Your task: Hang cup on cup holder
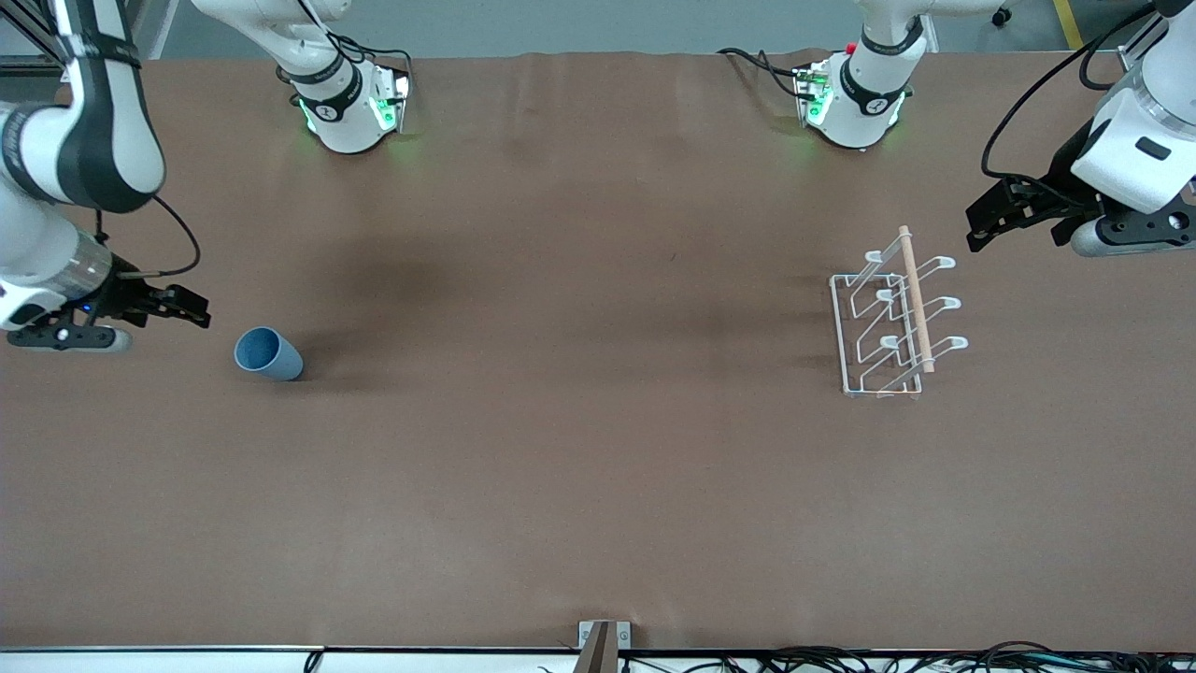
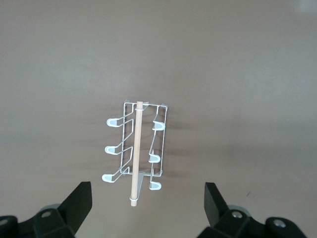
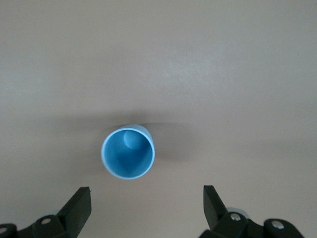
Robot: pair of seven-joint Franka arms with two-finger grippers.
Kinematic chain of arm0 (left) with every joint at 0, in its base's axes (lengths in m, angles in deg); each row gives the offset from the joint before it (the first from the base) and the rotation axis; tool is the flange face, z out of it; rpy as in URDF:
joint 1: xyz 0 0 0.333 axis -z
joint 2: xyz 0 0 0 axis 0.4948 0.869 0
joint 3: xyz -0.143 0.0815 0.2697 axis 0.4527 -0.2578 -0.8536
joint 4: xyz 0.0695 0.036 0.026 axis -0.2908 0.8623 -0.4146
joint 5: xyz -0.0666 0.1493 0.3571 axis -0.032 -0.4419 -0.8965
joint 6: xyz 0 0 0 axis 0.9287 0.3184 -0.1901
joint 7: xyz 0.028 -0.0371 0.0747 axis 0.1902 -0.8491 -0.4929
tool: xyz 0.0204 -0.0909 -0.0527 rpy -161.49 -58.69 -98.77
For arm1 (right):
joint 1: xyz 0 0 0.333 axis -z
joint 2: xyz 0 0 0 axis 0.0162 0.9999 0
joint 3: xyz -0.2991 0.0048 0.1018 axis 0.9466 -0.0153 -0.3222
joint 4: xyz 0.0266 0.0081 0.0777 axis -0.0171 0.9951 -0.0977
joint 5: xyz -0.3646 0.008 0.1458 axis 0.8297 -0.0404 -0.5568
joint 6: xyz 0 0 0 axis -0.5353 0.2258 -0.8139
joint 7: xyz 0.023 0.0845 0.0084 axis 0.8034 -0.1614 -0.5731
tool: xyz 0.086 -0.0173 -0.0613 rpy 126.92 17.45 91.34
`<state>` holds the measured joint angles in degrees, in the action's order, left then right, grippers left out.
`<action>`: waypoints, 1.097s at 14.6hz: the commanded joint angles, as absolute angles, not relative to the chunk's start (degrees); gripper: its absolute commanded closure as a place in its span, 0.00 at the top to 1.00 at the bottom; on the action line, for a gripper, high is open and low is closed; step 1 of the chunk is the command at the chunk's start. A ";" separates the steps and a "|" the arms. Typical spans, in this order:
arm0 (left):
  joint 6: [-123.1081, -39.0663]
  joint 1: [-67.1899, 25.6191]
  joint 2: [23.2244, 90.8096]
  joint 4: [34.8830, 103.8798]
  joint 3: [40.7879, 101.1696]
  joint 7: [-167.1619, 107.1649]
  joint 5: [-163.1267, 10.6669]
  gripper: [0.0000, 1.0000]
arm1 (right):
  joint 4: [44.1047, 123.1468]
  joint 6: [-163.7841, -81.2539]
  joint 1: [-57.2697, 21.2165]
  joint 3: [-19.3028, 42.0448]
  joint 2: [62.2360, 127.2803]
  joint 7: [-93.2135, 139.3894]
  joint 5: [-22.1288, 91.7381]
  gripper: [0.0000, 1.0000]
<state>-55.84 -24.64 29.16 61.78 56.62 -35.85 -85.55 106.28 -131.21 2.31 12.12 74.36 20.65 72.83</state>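
Observation:
The light-blue cup needs to go to the white wire cup holder. My right gripper should pick the cup up by its open rim next.
The light-blue cup stands upright on the brown table toward the right arm's end, its mouth facing up; in the right wrist view I look into its opening. My right gripper is open and empty, beside the cup at the table's end and apart from it. The white wire cup holder with a wooden rod stands toward the left arm's end; it also shows in the left wrist view. My left gripper is open and empty, up in the air beside the rack.
The two arm bases stand along the table's edge farthest from the front camera. A small metal bracket sits at the nearest edge.

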 commanded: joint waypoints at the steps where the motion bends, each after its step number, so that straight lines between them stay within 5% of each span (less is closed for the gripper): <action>1: -56.12 -24.47 29.46 61.34 56.43 -35.06 -85.13 1.00 | 107.12 -135.64 3.47 11.72 78.57 19.60 73.23 1.00; 11: -56.12 -24.47 29.46 61.34 56.43 -35.06 -85.13 1.00 | 113.01 -149.89 2.94 11.55 85.61 16.69 73.23 0.99; 16: -56.03 -24.39 29.46 61.25 56.43 -34.97 -85.22 1.00 | 112.75 -150.16 2.94 11.37 87.29 16.69 73.06 0.70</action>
